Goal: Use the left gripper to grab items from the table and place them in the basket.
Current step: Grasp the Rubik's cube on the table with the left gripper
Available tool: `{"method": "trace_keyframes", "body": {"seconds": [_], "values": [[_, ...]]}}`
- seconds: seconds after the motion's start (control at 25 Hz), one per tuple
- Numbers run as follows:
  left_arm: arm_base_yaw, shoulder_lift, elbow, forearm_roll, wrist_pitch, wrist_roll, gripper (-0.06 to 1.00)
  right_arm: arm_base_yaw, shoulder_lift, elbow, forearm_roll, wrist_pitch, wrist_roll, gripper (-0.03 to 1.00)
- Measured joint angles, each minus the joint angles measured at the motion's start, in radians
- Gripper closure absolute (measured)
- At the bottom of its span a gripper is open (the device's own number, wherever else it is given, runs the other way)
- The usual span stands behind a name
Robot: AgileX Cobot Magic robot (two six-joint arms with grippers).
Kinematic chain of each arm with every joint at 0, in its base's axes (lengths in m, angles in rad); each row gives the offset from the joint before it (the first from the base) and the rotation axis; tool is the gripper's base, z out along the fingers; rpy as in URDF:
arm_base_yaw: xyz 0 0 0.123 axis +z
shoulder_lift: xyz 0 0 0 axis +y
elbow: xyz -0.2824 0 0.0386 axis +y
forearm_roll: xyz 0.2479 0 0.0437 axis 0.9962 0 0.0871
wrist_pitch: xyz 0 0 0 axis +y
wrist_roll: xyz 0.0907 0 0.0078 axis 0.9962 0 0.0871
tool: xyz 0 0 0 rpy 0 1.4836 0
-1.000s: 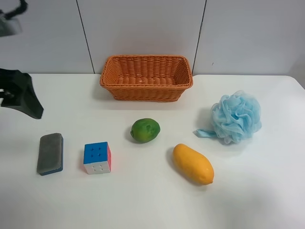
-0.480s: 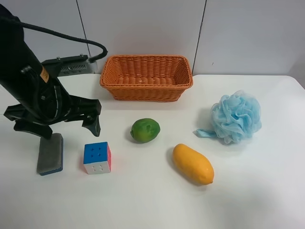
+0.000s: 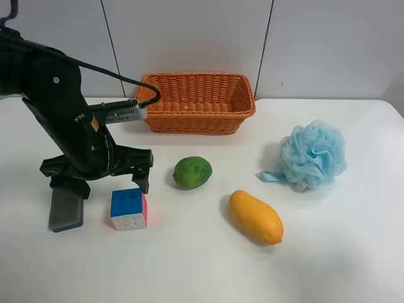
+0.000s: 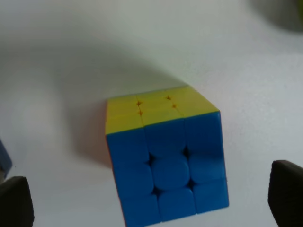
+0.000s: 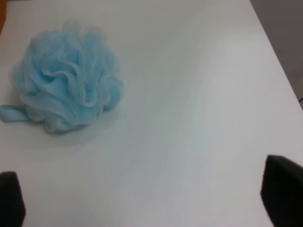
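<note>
The puzzle cube should go in the wicker basket (image 3: 194, 112), so I should grab the cube with my left gripper by its red side and the opposite side (image 3: 142, 208).
My left gripper (image 3: 104, 184) is open and empty, just behind and above the blue, white and red puzzle cube (image 3: 129, 209). One finger is over the far end of the grey-and-blue sponge block (image 3: 65, 213). In the left wrist view the cube (image 4: 165, 161) sits between the spread fingertips (image 4: 14, 205). The green round fruit (image 3: 192, 172), the orange mango (image 3: 255, 216) and the light-blue bath pouf (image 3: 314, 154) lie on the white table. The wicker basket (image 3: 194, 112) stands at the back. My right gripper (image 5: 147, 196) is open, with the pouf (image 5: 66, 94) ahead of it.
The white table (image 3: 353, 252) ends at a grey panelled wall behind the basket. The left arm's black cable (image 3: 136, 82) loops near the basket's left end. The table's edge (image 5: 279, 66) shows in the right wrist view.
The left arm came in from the exterior high view's left and moved right and down, so its open gripper now stands over the cube. The items have not moved.
</note>
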Motion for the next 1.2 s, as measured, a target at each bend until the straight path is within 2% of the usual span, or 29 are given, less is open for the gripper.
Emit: {"method": "trace_keyframes", "body": {"seconds": [0.44,0.72,0.84,0.92,1.0,1.2], "values": [[0.0,0.132,-0.001,-0.055,-0.076,-0.004,-0.05,0.0,0.0,0.0,0.0,0.0,0.0,-0.02],[0.0,0.178,-0.001,-0.062,-0.1,-0.005,-0.05,0.0,0.0,0.0,0.0,0.0,0.0,-0.02],[0.0,0.178,-0.001,-0.062,-0.108,-0.005,0.05,0.0,0.0,0.0,0.0,0.0,0.0,-0.02],[0.0,0.178,-0.001,-0.062,-0.109,-0.007,0.19,0.0,0.0,0.0,0.0,0.0,0.0,-0.02],[0.0,0.178,-0.001,-0.063,-0.109,-0.007,0.38,0.0,0.0,0.0,0.0,0.0,0.0,-0.02],[0.0,0.178,-0.001,-0.063,-0.108,-0.007,0.38,0.0,0.0,0.0,0.0,0.0,0.0,-0.02]]}}
